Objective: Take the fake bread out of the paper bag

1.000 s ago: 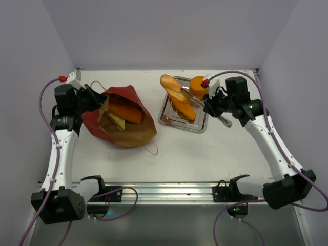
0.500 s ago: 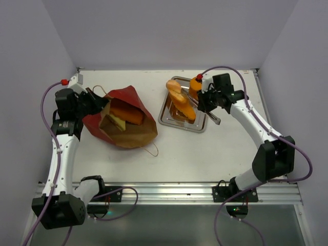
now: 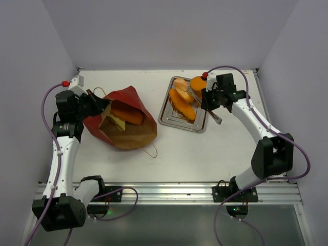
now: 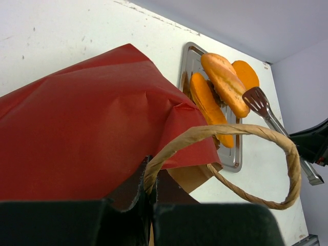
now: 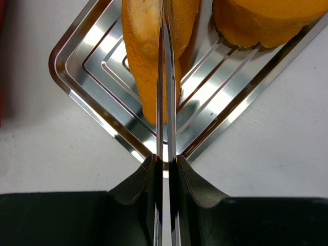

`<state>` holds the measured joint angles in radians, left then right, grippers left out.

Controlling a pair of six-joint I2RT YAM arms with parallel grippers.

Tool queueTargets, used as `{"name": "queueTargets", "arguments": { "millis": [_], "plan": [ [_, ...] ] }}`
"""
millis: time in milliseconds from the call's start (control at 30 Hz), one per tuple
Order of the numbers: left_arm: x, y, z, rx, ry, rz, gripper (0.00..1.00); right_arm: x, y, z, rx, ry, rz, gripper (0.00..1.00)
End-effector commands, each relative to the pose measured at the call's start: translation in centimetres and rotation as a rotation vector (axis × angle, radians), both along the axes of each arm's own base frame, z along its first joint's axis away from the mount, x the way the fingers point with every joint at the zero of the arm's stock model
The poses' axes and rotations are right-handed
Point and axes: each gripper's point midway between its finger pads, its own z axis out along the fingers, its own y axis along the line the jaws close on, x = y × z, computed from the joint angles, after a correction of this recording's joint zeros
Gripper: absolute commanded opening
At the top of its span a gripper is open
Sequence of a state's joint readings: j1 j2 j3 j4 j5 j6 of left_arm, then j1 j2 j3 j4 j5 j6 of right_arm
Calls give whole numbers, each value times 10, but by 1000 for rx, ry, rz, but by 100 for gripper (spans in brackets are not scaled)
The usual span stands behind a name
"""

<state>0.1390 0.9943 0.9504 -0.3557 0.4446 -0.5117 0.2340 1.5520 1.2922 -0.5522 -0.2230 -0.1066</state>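
The metal tongs' heads are at the baguette (image 4: 225, 82) and their arms would spread over the tray, so my right gripper opens partway next to let the tongs release the baguette there.
The paper bag (image 3: 134, 97), red outside and brown inside, lies open on its side at the left. An orange slab (image 3: 126, 114) and a sandwich (image 3: 117, 122) of the fake bread show inside it. My left gripper (image 3: 97, 105) is shut on the bag's rim and cord handle (image 4: 246, 130) and holds the mouth up (image 4: 148, 200). My right gripper (image 3: 207, 100) is shut on metal tongs (image 5: 166, 102) that reach over the tray (image 3: 169, 121). A baguette (image 4: 225, 82) is held in the tongs over the tray, and a long orange piece (image 4: 205, 102) and a round bun (image 3: 198, 83) lie on the tray.
The bag's second cord handle (image 3: 152, 149) lies on the white table in front of the bag. The tongs' rear end (image 3: 217, 118) sticks out past the tray's right rim. Grey walls close in the left, back and right sides.
My right gripper and tongs have shifted back, and the baguette has moved from overhanging the tray's left rim to being held over the tray. The left gripper and bag have barely moved.
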Motion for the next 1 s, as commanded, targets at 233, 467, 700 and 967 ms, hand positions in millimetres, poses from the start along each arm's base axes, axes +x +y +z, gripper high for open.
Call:
{"name": "queueTargets", "arguments": {
  "millis": [233,467,700,967],
  "plan": [
    [-3,-1,4,11,-27,-20,0,8,4,7,35,-46,-5,8],
    [-3,-1,7,14,-30,-21,0,8,3,10,41,-42,-3,18],
    [-3,-1,7,14,-31,-22,0,6,3,14,43,-51,7,32],
    [-3,-1,10,13,-35,-23,0,7,1,25,43,-80,8,37]
  ]
}}
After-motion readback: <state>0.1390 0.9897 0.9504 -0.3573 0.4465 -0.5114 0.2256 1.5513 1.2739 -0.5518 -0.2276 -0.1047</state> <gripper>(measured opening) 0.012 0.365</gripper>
